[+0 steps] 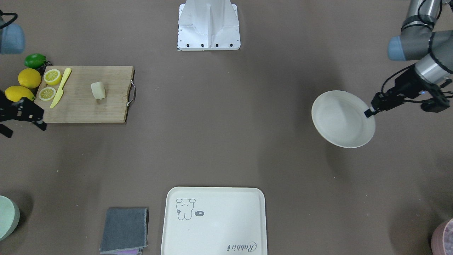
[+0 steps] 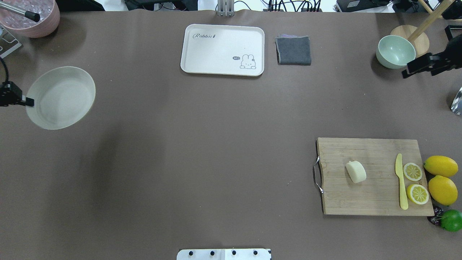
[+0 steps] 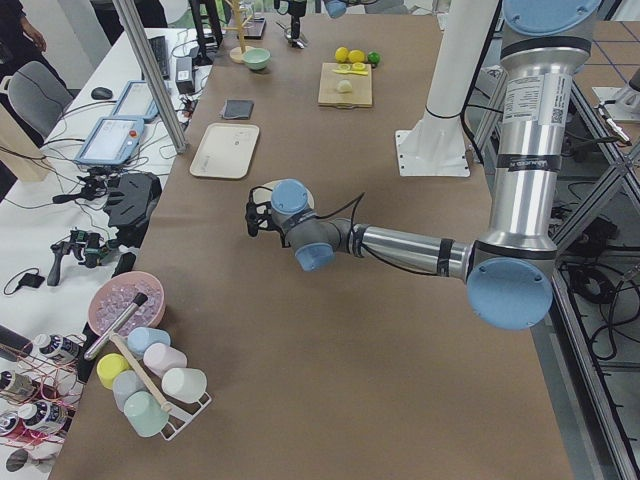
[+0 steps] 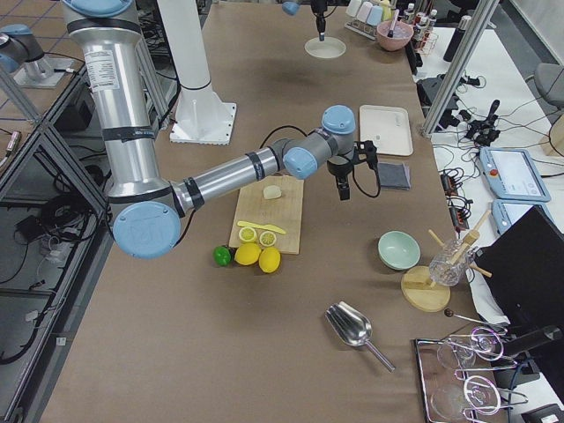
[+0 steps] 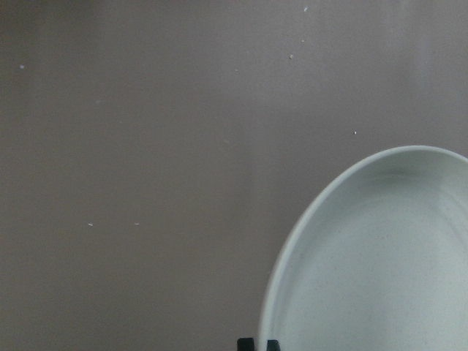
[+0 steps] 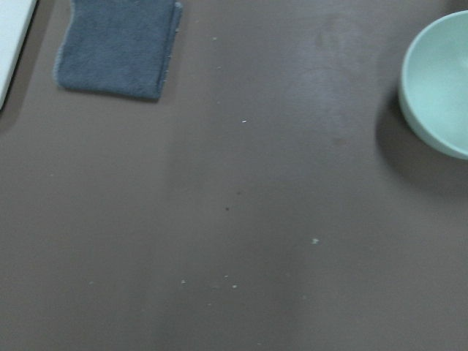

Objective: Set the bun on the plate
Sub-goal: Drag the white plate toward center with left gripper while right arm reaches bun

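Note:
The pale bun needs to go on the round plate (image 1: 343,119). My right gripper should grab the bun by one of its ends next.
The bun (image 2: 356,171) is a pale cream lump lying on a wooden cutting board (image 2: 375,195); it also shows in the front view (image 1: 98,90). The off-white round plate (image 2: 60,97) hangs tilted above the table at the far left, casting a shadow. My left gripper (image 2: 29,103) is shut on the plate's rim (image 1: 364,117); the left wrist view shows the plate (image 5: 380,270) just above the fingertips (image 5: 272,344). My right gripper (image 2: 418,70) hovers open beside the pale green bowl, far beyond the board, and holds nothing.
Lemon halves (image 2: 415,182), a yellow knife (image 2: 400,180), whole lemons (image 2: 442,180) and a lime (image 2: 451,220) lie at the board's right end. A rabbit-print tray (image 2: 222,50), grey cloth (image 2: 293,50), green bowl (image 2: 395,51) and pink bowl (image 2: 30,18) line the far side.

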Available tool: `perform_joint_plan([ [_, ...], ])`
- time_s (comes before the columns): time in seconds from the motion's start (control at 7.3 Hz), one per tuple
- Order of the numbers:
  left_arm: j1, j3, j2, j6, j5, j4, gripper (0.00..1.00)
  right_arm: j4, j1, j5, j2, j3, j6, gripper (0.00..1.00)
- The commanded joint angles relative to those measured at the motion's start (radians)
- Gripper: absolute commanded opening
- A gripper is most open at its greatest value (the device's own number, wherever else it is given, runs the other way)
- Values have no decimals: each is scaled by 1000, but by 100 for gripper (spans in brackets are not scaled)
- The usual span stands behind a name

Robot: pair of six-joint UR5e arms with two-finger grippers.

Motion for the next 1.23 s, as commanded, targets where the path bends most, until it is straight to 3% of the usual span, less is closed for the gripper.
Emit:
perform_joint_plan([
  [0.0, 178, -18, -107, -192, 180, 12, 0, 19, -118, -31, -22, 58, 51, 100],
  [0.14, 214, -24, -156, -234, 226, 53, 0, 21, -179, -60, -76, 110, 51, 100],
  [0.55, 377, -148, -302, -266, 412, 400, 0, 126, -322, -141, -223, 137, 75, 100],
  [1.1, 610, -108, -425, -351, 651, 540, 0, 182, -454, -238, -254, 134, 247, 100],
])
